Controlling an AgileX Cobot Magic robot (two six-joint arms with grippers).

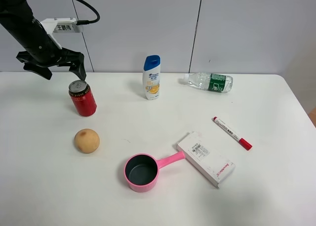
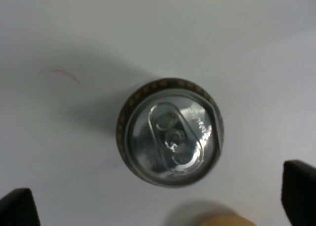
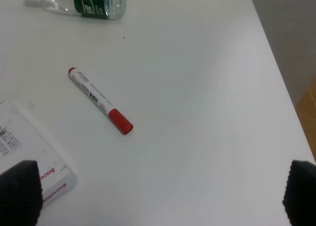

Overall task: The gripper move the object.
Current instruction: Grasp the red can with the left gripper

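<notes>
The red soda can needs to move across the table, so my left gripper should next take hold of its black upper band (image 1: pixel 80 93) (image 2: pixel 140 94).
The red soda can (image 1: pixel 83 98) stands upright on the white table at the left. My left gripper (image 1: pixel 55 67) hangs open just above and behind it, empty, not touching it. The left wrist view looks straight down on the can's silver pull-tab top (image 2: pixel 170 132), with my black fingertips (image 2: pixel 300 190) wide apart on either side. My right gripper (image 3: pixel 163 196) is open and empty above the table's right part; only its two black fingertips (image 3: pixel 19 191) show. It is out of the exterior view.
A round tan fruit (image 1: pixel 87 140) lies in front of the can. A white-and-blue shampoo bottle (image 1: pixel 151 77) stands at the back middle. A clear water bottle (image 1: pixel 210 81), a red-capped marker (image 1: pixel 232 133), a white box (image 1: pixel 205 158) and a pink pot (image 1: pixel 143 170) lie to the right.
</notes>
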